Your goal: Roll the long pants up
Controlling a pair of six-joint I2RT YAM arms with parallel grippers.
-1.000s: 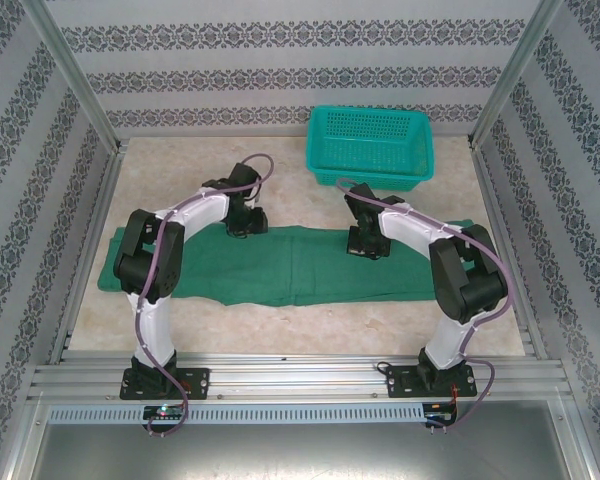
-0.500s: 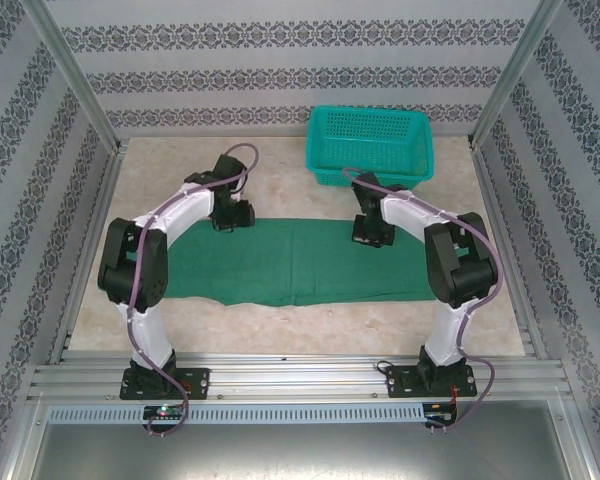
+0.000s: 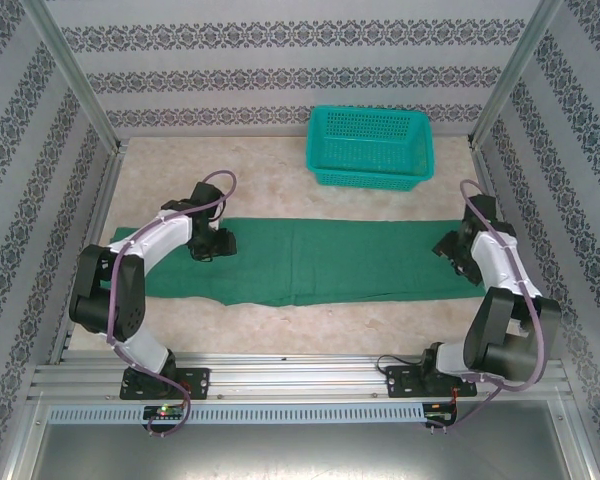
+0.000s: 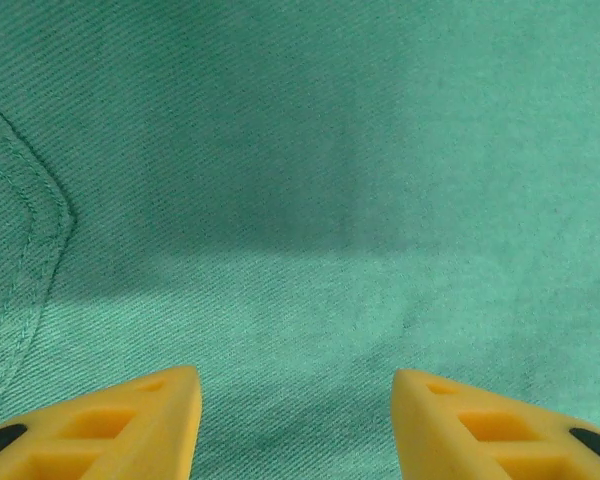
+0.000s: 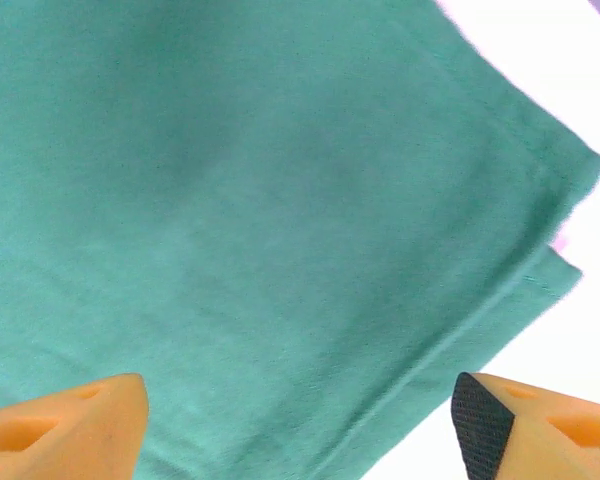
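I should grab the hemmed end (image 3: 478, 283) of the long pants (image 3: 330, 262) with my right gripper next. Then I can fold that end over the rest to roll them up.
The long pants (image 3: 330, 262) lie flat as a dark green strip across the middle of the table, running left to right. My left gripper (image 3: 212, 245) hovers over their left part, near the far edge. In the left wrist view its yellow fingers (image 4: 160, 420) stand apart over bare fabric (image 4: 310, 180), with a curved pocket seam (image 4: 40, 220) at the left; nothing is between them. My right gripper (image 3: 452, 250) is over the right end. In the right wrist view it (image 5: 295, 425) is wide open above the hemmed corner (image 5: 540, 190).
A teal mesh basket (image 3: 370, 145) stands at the back, right of centre, apart from the pants. Patterned walls and metal posts enclose the table (image 3: 280, 180). Bare tabletop (image 3: 310, 325) lies between the pants and the arm bases.
The right arm swung from the middle of the pants to their right end and its gripper opened. The left gripper slid left and nearer along the pants, opening wider.
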